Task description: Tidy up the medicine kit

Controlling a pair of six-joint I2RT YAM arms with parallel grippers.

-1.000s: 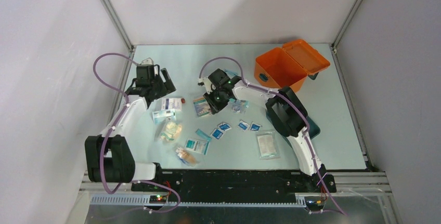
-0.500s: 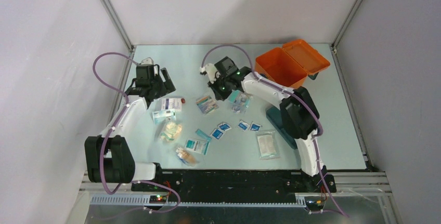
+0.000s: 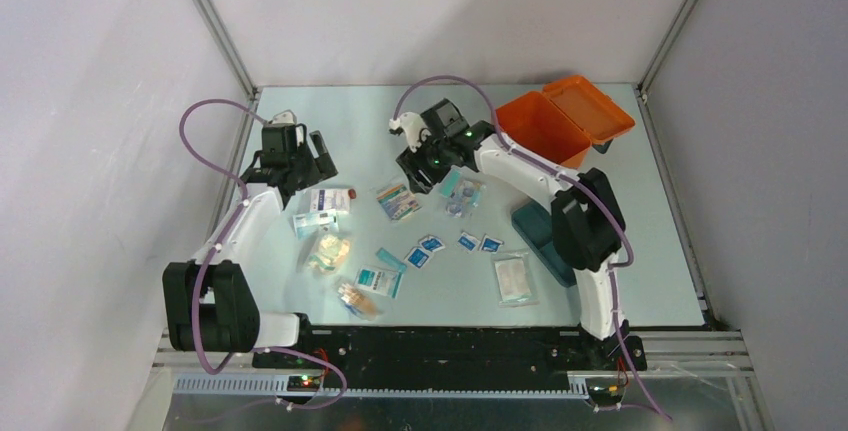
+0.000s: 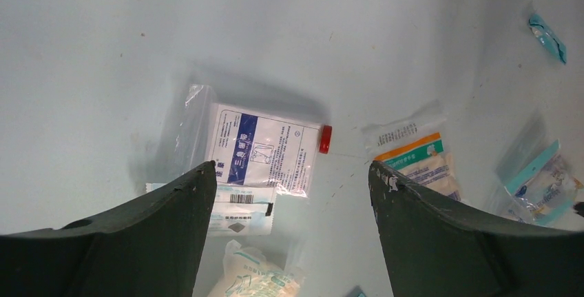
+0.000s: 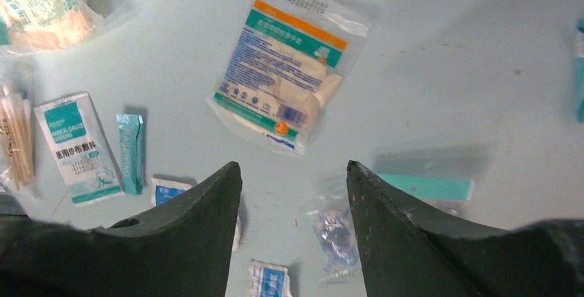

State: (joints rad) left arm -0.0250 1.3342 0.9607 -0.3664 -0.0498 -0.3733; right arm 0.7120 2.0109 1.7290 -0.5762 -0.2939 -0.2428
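Observation:
The right gripper grabs the glove packet by its narrow green-striped edge [image 3: 414, 209] next, to pack it into the orange case [image 3: 540, 131].
The medicine kit's orange case [image 3: 540, 131] stands at the far right with its lid [image 3: 590, 106] open. Its dark teal tray [image 3: 538, 234] lies on the table beside the right arm, outside the case. My right gripper [image 3: 418, 163] [image 5: 295, 173] is open and empty above a clear packet of small blue items [image 5: 334, 231], with an orange-green glove packet [image 5: 289, 90] ahead of it. My left gripper [image 3: 318, 163] [image 4: 290, 173] is open and empty above a white-blue packet [image 4: 265, 149] with a red cap [image 4: 325, 138] beside it.
Loose supplies lie across the table's middle: blue-white sachets [image 3: 432, 245], a gauze packet [image 3: 379, 279], a clear flat bag [image 3: 514, 278], cotton swabs [image 3: 357, 299], a bandage bag [image 3: 328, 249]. Grey walls close in on both sides.
My right gripper has risen and shifted a little, still above the packets. The left arm has not moved.

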